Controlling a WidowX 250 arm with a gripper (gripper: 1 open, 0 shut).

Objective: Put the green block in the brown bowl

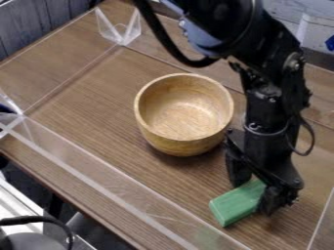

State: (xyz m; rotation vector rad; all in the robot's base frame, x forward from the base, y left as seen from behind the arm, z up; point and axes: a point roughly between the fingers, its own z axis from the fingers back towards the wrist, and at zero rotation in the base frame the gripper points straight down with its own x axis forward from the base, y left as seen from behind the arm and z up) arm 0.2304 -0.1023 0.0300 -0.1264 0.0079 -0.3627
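My gripper grabs the green block's end [265,193] next, to put the green block [236,205] in the brown bowl.
The green block [236,205] lies flat on the wooden table at the lower right, its far end between my gripper's fingers. My gripper [261,190] points straight down over that end, jaws open and straddling the block, one finger [240,174] on the bowl side and the other at the right. The brown bowl [185,112] stands to the upper left of the block, a short gap from the gripper; nothing lies inside it. The black arm rises from the gripper toward the top of the view.
Clear plastic walls [53,146] edge the table along the near left side and at the far corner [120,29]. The table's front edge runs close below the block.
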